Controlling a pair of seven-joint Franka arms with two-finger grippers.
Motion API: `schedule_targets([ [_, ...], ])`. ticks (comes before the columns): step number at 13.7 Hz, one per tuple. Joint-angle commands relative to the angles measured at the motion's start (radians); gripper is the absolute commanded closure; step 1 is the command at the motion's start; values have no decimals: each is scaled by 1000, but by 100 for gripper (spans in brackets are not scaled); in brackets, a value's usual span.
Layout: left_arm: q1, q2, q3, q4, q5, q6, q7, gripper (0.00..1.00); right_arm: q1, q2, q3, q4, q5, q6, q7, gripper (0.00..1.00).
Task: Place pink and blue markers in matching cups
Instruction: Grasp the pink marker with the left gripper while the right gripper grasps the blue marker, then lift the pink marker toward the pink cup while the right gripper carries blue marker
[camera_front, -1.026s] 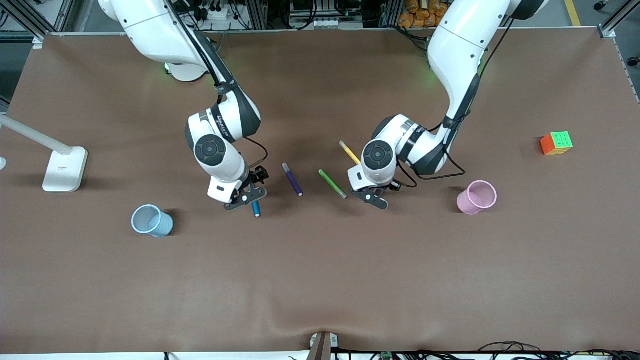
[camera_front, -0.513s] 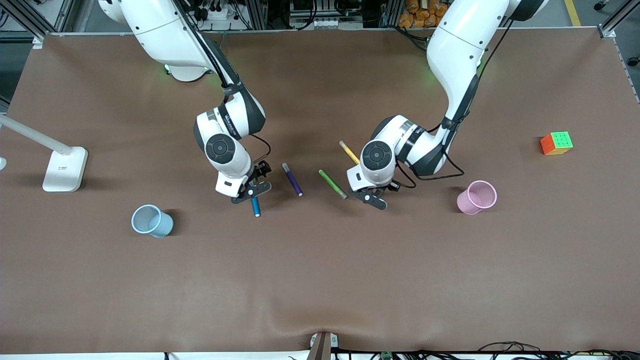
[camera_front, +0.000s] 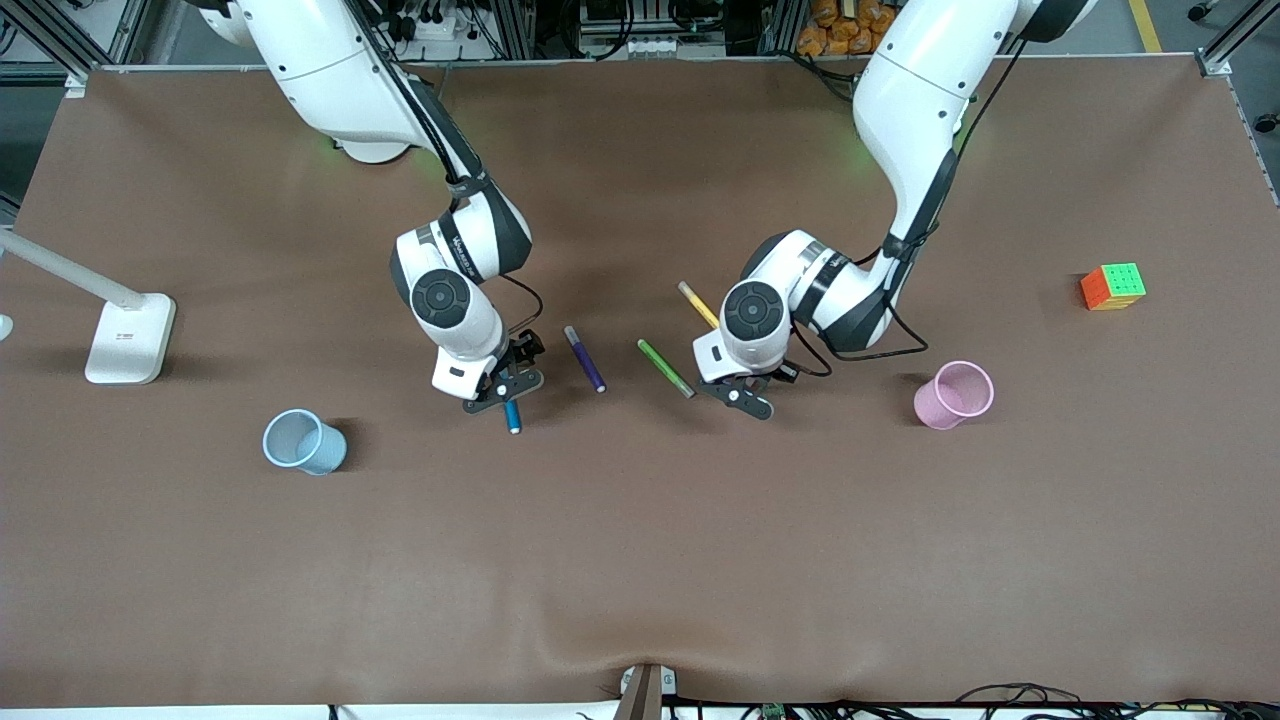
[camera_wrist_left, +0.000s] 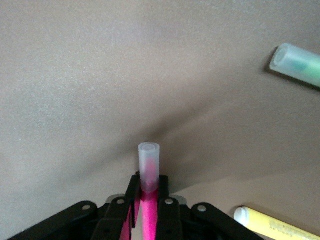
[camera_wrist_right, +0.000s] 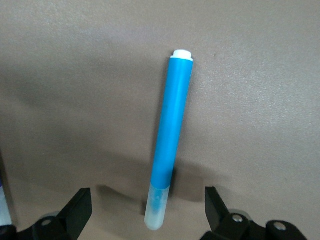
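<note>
My right gripper closes on the blue marker next, since the fingers stand beside the marker's greyish cap end and closing now would catch the marker.
The blue marker (camera_front: 513, 416) lies flat on the table. In the right wrist view the blue marker (camera_wrist_right: 172, 135) has its greyish cap end between the spread fingers. My right gripper (camera_front: 503, 387) (camera_wrist_right: 148, 215) is open, low over that cap end, not touching it. My left gripper (camera_front: 745, 393) (camera_wrist_left: 148, 200) is shut on the pink marker (camera_wrist_left: 149, 165), whose pale cap sticks out past the fingertips, low at the table. The pink marker is hidden in the front view. The pale blue cup (camera_front: 303, 442) stands toward the right arm's end. The pale pink cup (camera_front: 955, 395) stands toward the left arm's end.
A dark purple marker (camera_front: 585, 358), a green marker (camera_front: 665, 368) and a yellow marker (camera_front: 697, 304) lie between the two grippers. A colour cube (camera_front: 1113, 286) sits past the pink cup. A white stand (camera_front: 128, 338) is at the right arm's end.
My right gripper has shifted a little toward the left arm's end and settled over the blue marker's cap end. The left gripper has hardly moved.
</note>
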Motion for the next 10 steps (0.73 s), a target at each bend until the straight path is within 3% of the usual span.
schedule_targets([
  [1, -6, 18, 3, 21, 17, 4, 12, 94, 2, 3, -4, -3, 16, 12, -11, 0],
  [3, -6, 15, 3, 23, 17, 2, 27, 100, 4, 5, -4, -3, 16, 11, -11, 0],
  [7, -6, 6, 3, 24, 17, -2, 39, 100, 4, 6, -4, -8, 16, 0, -11, 2],
  [10, -14, 3, 3, 44, 17, -16, 36, 100, 4, 3, -4, -11, 16, -2, -11, 31],
])
